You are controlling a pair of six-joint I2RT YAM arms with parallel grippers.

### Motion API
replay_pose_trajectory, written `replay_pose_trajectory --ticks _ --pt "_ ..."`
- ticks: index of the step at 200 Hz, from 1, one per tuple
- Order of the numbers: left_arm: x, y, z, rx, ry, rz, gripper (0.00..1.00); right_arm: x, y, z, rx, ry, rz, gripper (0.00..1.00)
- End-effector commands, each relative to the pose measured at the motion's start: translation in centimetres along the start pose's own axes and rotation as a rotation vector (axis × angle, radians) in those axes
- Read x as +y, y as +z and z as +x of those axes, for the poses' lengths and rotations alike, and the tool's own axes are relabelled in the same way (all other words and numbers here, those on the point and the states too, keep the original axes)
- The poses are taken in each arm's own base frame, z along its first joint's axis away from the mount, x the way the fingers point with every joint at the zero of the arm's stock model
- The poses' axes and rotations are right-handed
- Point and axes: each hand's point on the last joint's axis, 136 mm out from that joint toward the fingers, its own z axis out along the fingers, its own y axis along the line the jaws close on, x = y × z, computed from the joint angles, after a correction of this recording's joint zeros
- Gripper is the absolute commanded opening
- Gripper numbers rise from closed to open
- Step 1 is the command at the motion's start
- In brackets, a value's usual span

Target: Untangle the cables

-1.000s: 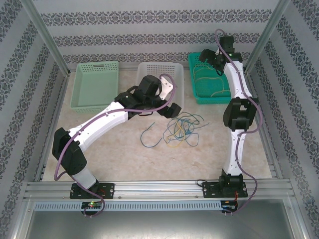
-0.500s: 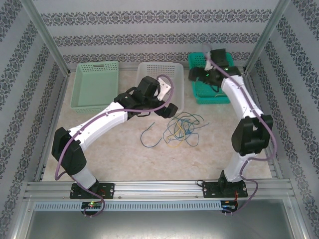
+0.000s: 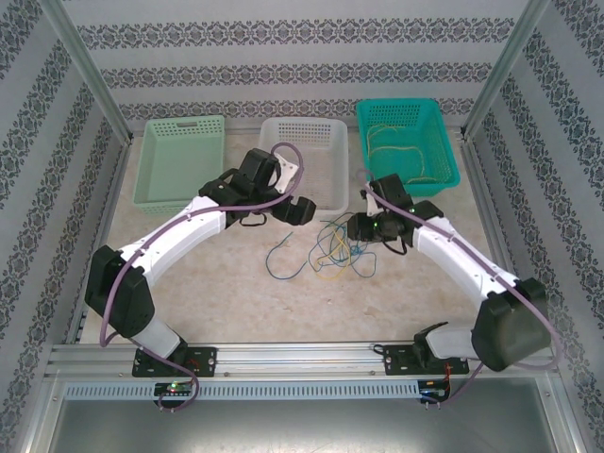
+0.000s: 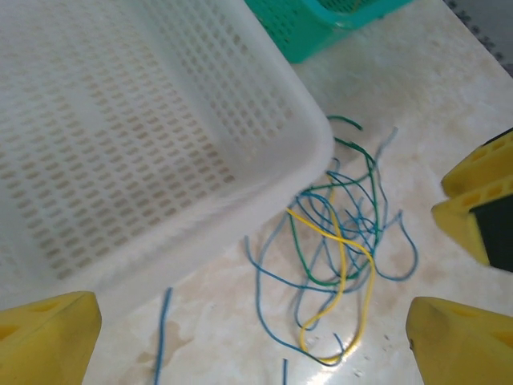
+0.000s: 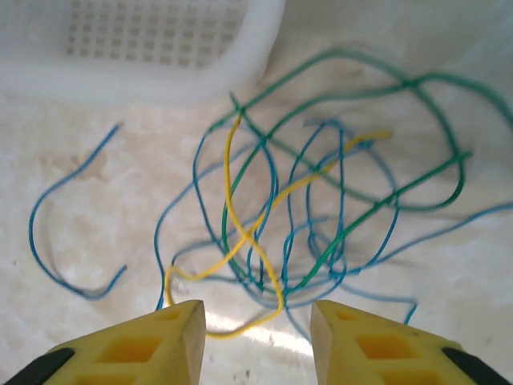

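My left gripper is about to lift the yellow cable by one part of its exposed loop point(image 3: 318, 267) point(image 4: 305, 326), so another part stays free for my right gripper to untangle.
The cables lie as a tangle point(image 3: 342, 247) of blue, green and yellow wires on the table in front of the white basket point(image 3: 326, 125). The tangle also shows in the left wrist view point(image 4: 341, 257) and the right wrist view point(image 5: 321, 216). One blue cable point(image 3: 283, 260) lies apart to the left. My left gripper point(image 3: 300, 209) hovers open over the basket's front corner, left of the tangle point(image 4: 252, 353). My right gripper point(image 3: 357, 227) hangs just right of the tangle, its jaws partly narrowed with nothing between them point(image 5: 255, 329). A yellow loop lies on the table below the tips.
A teal basket point(image 3: 396, 103) at the back right holds yellow cables point(image 3: 406, 151). A pale green basket point(image 3: 179, 121) stands at the back left. Patterned walls and metal posts close in the table. The right gripper's yellow fingers point(image 4: 481, 192) show at the edge of the left wrist view.
The right arm swung from the teal basket down to the tangle, and its jaws narrowed. The left arm drew back a little to the left.
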Motion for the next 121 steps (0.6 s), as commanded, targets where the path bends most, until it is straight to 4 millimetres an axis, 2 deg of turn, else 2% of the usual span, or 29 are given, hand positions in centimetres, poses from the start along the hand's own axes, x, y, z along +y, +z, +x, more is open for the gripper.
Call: replay_pose_trajectory --ticks 1,16,32,51,83,99,121 --pt "-1.9 2.2 4.6 0.174 -0.002 0.130 0.92 -0.3 0.9 2.9 0.030 0.127 0.003 0.39" --pt "-3.0 3.5 7.0 0.264 0.010 0.174 0.86 -0.8 1.1 4.0 0.024 0.164 0.016 0.40" --pt "-4.1 4.8 8.4 0.311 0.015 0.218 0.82 -1.9 1.2 4.3 0.008 0.214 0.035 0.40" --pt "-4.7 6.0 9.1 0.338 0.046 0.236 0.81 -3.0 1.2 4.3 -0.006 0.277 0.040 0.40" --pt "-6.7 7.6 10.4 0.406 0.148 0.286 0.79 -4.8 0.9 3.8 -0.022 0.353 0.034 0.43" --pt "-6.9 8.6 11.2 0.443 0.170 0.280 0.78 -5.4 0.3 3.4 -0.039 0.373 0.024 0.42" --pt "-6.8 9.9 11.2 0.444 0.169 0.283 0.77 -5.9 -0.5 3.0 -0.071 0.382 0.016 0.43"
